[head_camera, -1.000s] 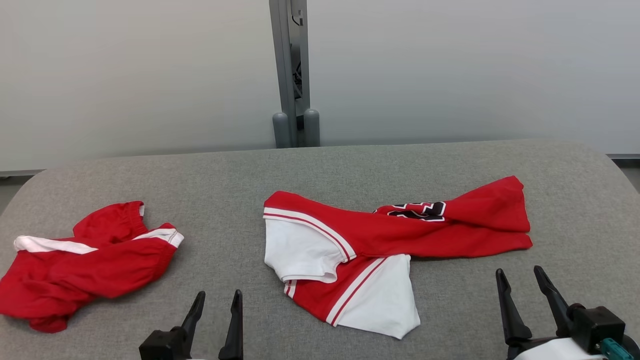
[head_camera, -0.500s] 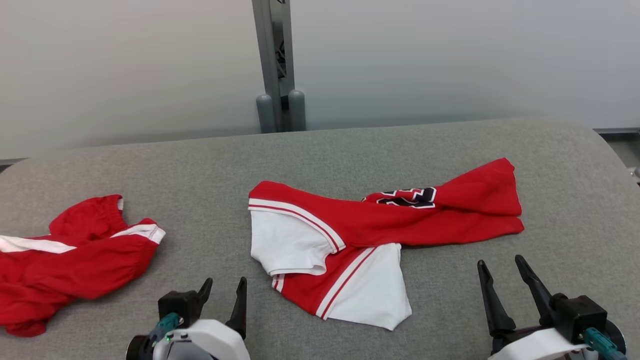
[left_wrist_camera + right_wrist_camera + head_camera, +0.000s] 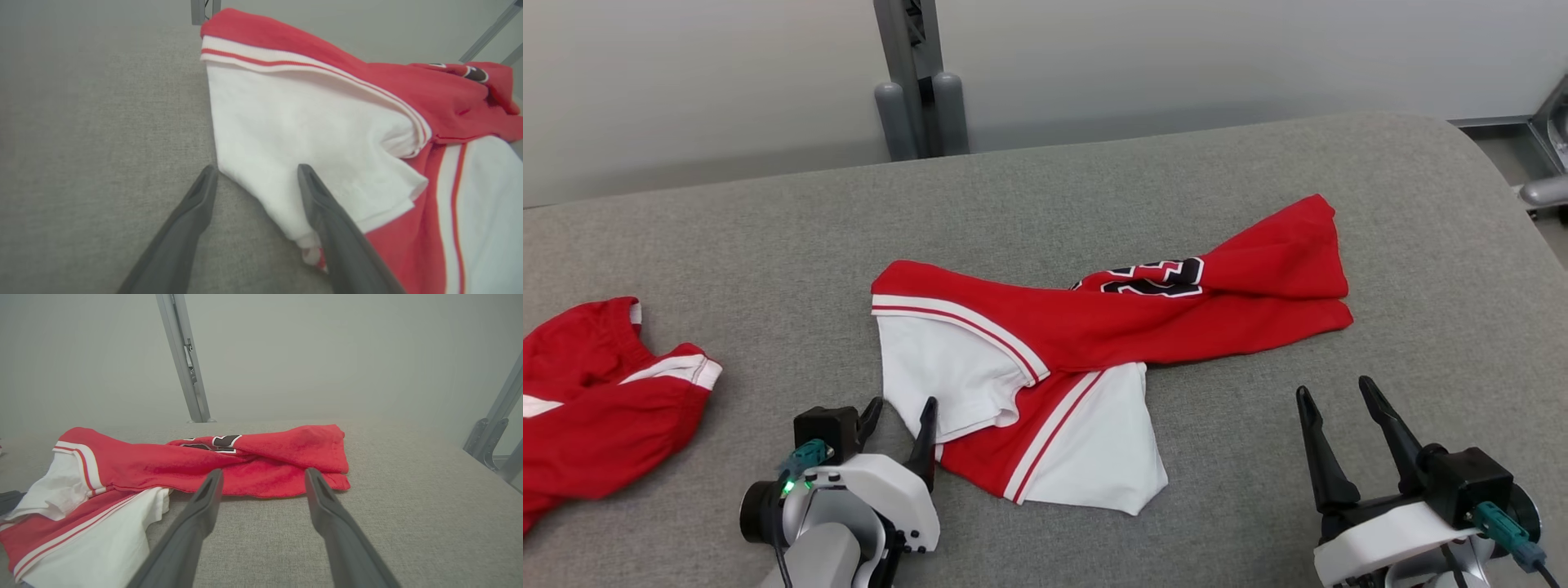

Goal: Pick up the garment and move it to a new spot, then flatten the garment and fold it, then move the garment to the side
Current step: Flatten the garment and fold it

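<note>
The jersey's body (image 3: 1130,328) is loose and twisted, and the edge of its hem sticks out at the near hem corner (image 3: 1343,317), so my right gripper should grab the jersey there next.
The garment (image 3: 1111,343) is a red and white jersey with a black print, lying crumpled and partly twisted in the middle of the grey padded table (image 3: 768,237). My left gripper (image 3: 902,404) is open at the near left corner of its white sleeve. In the left wrist view the left gripper (image 3: 257,169) straddles the sleeve's edge on the garment (image 3: 306,110), one finger over the white cloth and one over bare table. My right gripper (image 3: 1333,388) hangs open near the table's front right. In the right wrist view the right gripper (image 3: 263,471) is short of the garment's (image 3: 163,465) red hem.
A second red garment with white stripes (image 3: 588,408) lies bunched at the table's left edge. A grey upright post (image 3: 915,73) stands behind the table against the pale wall. Metal frame parts (image 3: 1547,155) show past the table's rounded right end.
The head camera has tilted and turned, shifting the whole picture. My left gripper has come forward to the white sleeve's edge, its wrist now in view. The garment lies as before.
</note>
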Robot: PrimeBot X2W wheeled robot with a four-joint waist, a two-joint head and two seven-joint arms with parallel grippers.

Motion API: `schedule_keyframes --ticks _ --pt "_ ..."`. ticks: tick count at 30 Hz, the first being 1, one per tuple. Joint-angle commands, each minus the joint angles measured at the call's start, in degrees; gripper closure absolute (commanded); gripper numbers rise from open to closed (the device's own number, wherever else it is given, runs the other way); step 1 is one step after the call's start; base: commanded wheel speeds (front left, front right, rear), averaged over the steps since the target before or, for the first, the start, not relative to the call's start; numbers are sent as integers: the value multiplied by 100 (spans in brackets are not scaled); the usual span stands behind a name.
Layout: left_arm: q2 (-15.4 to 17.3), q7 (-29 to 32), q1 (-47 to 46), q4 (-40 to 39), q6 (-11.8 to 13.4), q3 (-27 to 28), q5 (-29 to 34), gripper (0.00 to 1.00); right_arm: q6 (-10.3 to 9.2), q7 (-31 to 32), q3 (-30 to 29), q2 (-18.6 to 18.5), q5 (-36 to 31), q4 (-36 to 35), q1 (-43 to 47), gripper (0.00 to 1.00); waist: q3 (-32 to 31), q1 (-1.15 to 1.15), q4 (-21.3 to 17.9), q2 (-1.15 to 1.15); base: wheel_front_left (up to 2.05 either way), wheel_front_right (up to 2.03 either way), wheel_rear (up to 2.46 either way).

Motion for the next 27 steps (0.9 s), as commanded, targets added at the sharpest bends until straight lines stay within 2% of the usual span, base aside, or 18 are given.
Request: schedule_keyframes --ticks 1,8,10,11,19,24,27 --pt "29 -33 -144 67 -4 -65 -81 0 -4 -26 2 -30 -52 -12 -57 0 84 0 -83 0 0 0 0" --pt "28 -23 -303 314 156 -233 -209 0 -4 -26 35 -30 -18 -48 -139 0 182 0 -187 0 0 0 0" --pt "30 -25 -315 259 230 -209 -318 69 -3 -26 8 -30 11 -60 -157 0 187 0 -202 0 0 0 0" --pt "30 -26 -294 200 245 -202 -349 100 -3 -26 4 -30 13 -54 -151 0 182 0 -204 0 0 0 0" --pt "40 -27 190 -562 361 -15 -220 100 -4 -26 -81 -30 105 7 -11 0 58 0 -86 0 0 0 0" --pt "175 -27 561 -1149 463 160 -58 100 -3 -26 -107 -30 119 78 28 0 -44 0 75 0 0 0 0" --pt "389 -28 672 -1385 529 223 -8 100 -4 -26 -130 -30 99 124 46 0 -103 0 172 0 0 0 0"
